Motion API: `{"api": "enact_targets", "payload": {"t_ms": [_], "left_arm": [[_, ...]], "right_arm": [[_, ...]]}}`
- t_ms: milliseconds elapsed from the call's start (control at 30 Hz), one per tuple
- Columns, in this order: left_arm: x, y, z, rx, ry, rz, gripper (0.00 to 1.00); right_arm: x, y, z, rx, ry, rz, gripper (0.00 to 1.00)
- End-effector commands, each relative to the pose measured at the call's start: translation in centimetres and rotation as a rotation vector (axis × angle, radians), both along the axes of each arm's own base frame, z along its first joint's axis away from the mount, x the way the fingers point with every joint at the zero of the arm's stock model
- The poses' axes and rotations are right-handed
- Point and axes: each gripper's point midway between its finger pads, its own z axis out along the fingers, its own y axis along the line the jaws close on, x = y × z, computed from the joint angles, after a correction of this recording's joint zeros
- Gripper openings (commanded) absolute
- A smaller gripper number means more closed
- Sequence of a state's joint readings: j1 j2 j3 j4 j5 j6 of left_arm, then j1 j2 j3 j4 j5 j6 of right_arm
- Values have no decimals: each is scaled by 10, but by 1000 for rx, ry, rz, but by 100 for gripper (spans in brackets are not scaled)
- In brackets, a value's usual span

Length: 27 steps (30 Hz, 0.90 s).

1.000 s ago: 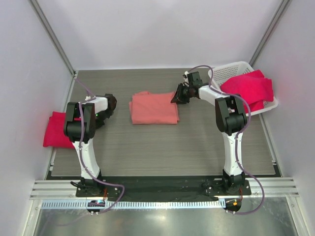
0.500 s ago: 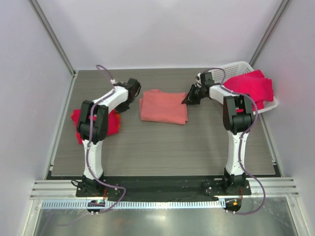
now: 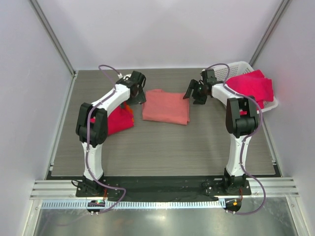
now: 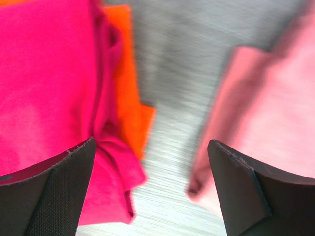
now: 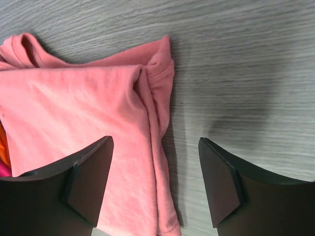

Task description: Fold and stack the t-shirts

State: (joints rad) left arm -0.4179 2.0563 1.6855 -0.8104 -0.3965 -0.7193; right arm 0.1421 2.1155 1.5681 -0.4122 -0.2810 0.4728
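My left gripper grabs the salmon-pink t-shirt's edge facing the crimson (image 3: 144,105) (image 4: 217,125) one next, opposite my right gripper, to stack the salmon-pink t-shirt folded.
A folded salmon-pink t-shirt (image 3: 166,106) lies at the middle of the table. To its left, a crimson t-shirt (image 3: 119,120) lies folded flat, partly under my left arm. My left gripper (image 3: 134,97) hangs open over the gap between the two, holding nothing. In the left wrist view the crimson t-shirt (image 4: 44,88) is on the left, the salmon one (image 4: 270,113) on the right, and the left gripper (image 4: 151,147) is over bare table. My right gripper (image 3: 194,94) stands open at the salmon shirt's right edge (image 5: 83,108), the gripper (image 5: 155,142) empty. Another crimson t-shirt (image 3: 251,87) fills the basket.
A white mesh basket (image 3: 229,72) stands at the back right corner. An orange piece of cloth (image 4: 129,98) shows beside the crimson shirt in the left wrist view. Grey walls enclose the table on three sides.
My left arm has swung right, bringing the crimson t-shirt in from the table's left edge, then opened. The right gripper has opened and drawn back. The salmon shirt has shifted slightly right.
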Motion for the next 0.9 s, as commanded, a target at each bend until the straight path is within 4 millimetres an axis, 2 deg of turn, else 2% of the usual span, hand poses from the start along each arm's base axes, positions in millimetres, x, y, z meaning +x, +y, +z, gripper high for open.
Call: {"api": "enact_targets", "payload": {"t_ms": [0,133,267,333,367,433,600,733,867], "left_arm": [[26,-32,46,-170,-161,-80,96],[50,-56,47,-251,-222,-146,100],[65,-78,21,-312,-176,-190,98],[72,-87,17,-345,-182,-194,96],[73,-88,7,-347,-166,-189,95],[79,-91,3,-372,-166,-183,91],[88,-88,-30,-422,-127,-157,82],[96,-90,-39,-458,-123,-173,77],[98,-81,-50,-444,-111,-126,75]], "right_arm": [[12,4,17,-4,-87,0,76],[16,11,5,-38,-94,11,74],[23,16,-7,-54,-85,15,63],[26,15,-18,-58,-67,7,60],[27,16,-22,-56,-58,3,58],[29,16,-28,-57,-46,-5,56],[38,12,-30,-109,-68,-38,55],[43,11,-42,-120,-55,-47,53],[48,8,-46,-136,-59,-64,54]]}}
